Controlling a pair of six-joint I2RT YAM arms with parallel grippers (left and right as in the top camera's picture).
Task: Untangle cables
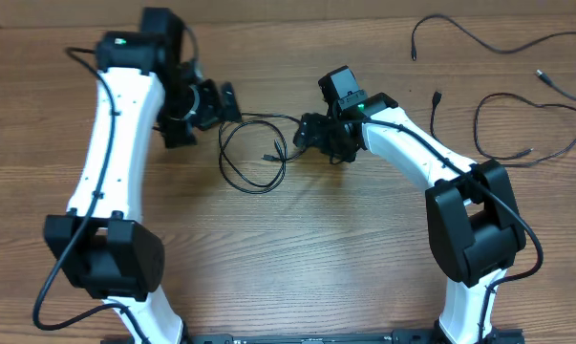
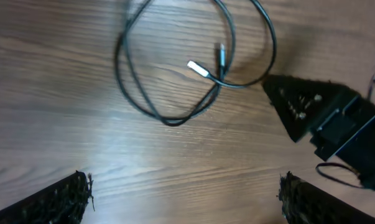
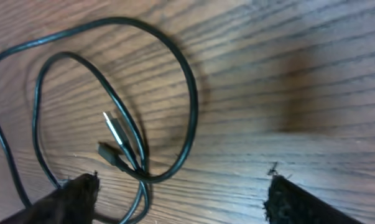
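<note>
I will next use my left gripper to pick up the black cable (image 1: 252, 153) by the side of its coil, away from the plugs, so the ends stay free for untangling.
A coil of thin black cable (image 1: 252, 153) with silver-tipped plug ends lies on the wooden table between my two grippers. In the left wrist view the coil (image 2: 175, 81) lies ahead of my open, empty left gripper (image 2: 184, 196), with a silver plug (image 2: 198, 69) inside the loop. In the right wrist view the coil (image 3: 112, 124) crosses itself just ahead of my open right gripper (image 3: 181, 196), and nothing is held. In the overhead view the left gripper (image 1: 221, 103) is up-left of the coil and the right gripper (image 1: 311, 134) is just right of it.
Separate loose cables lie at the right: one long strand (image 1: 479, 38) at the top, and a looped strand (image 1: 536, 129) near the right edge, with one plug end (image 1: 435, 110) beside the right arm. The right gripper's body shows in the left wrist view (image 2: 330, 121).
</note>
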